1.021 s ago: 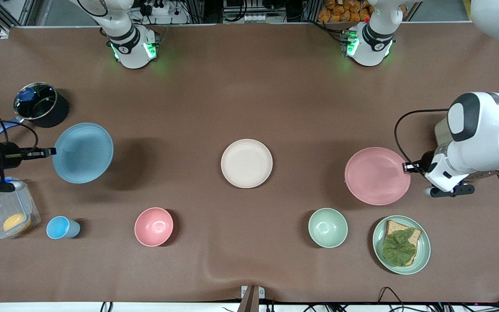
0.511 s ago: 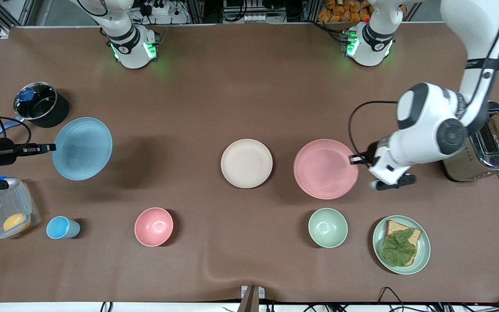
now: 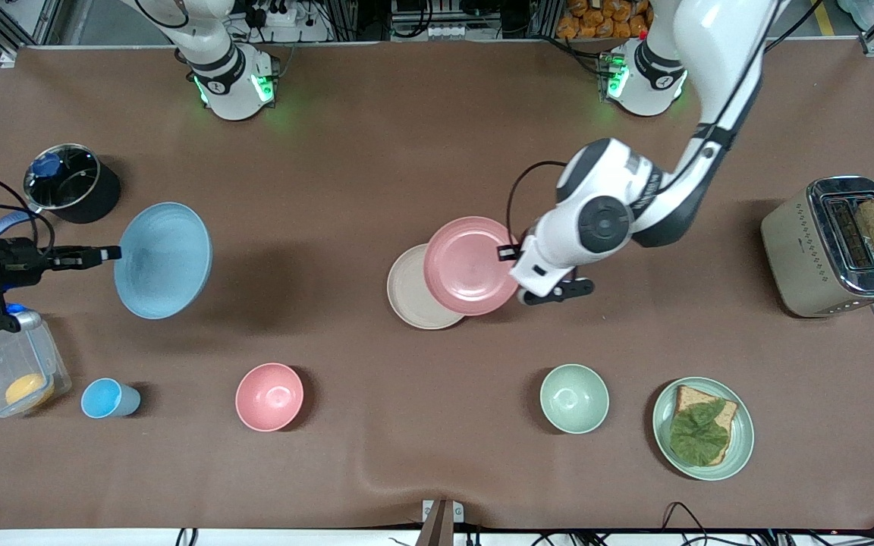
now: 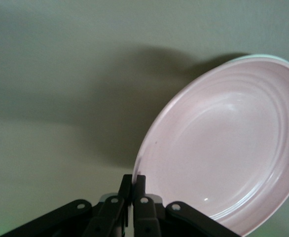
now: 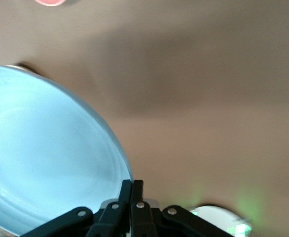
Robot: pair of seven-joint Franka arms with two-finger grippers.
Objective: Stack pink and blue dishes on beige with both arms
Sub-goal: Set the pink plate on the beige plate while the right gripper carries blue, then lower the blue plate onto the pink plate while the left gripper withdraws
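Observation:
I should center the pink plate (image 3: 470,265) and lower it with my left gripper before opening, because it hangs off-center above the beige plate (image 3: 405,297).
The pink plate (image 3: 470,265) hangs in the air, tilted, over the edge of the beige plate (image 3: 405,297), which lies flat at the table's middle. My left gripper (image 3: 509,252) is shut on the pink plate's rim, on the side toward the left arm's end. In the left wrist view my left gripper (image 4: 133,180) pinches the rim of the pink plate (image 4: 223,148). The blue plate (image 3: 164,260) is lifted and tilted near the right arm's end, and my right gripper (image 3: 112,252) is shut on its rim. In the right wrist view my right gripper (image 5: 131,185) clamps the blue plate (image 5: 46,163).
A lidded pot (image 3: 65,182), a plastic box (image 3: 12,375) and a blue cup (image 3: 107,399) stand at the right arm's end. A pink bowl (image 3: 269,396), a green bowl (image 3: 574,398) and a green plate with bread (image 3: 702,428) sit nearer the camera. A toaster (image 3: 835,246) stands at the left arm's end.
My left arm has carried the pink plate from its end of the table to over the beige plate. My right gripper has shifted slightly toward the middle with the blue plate.

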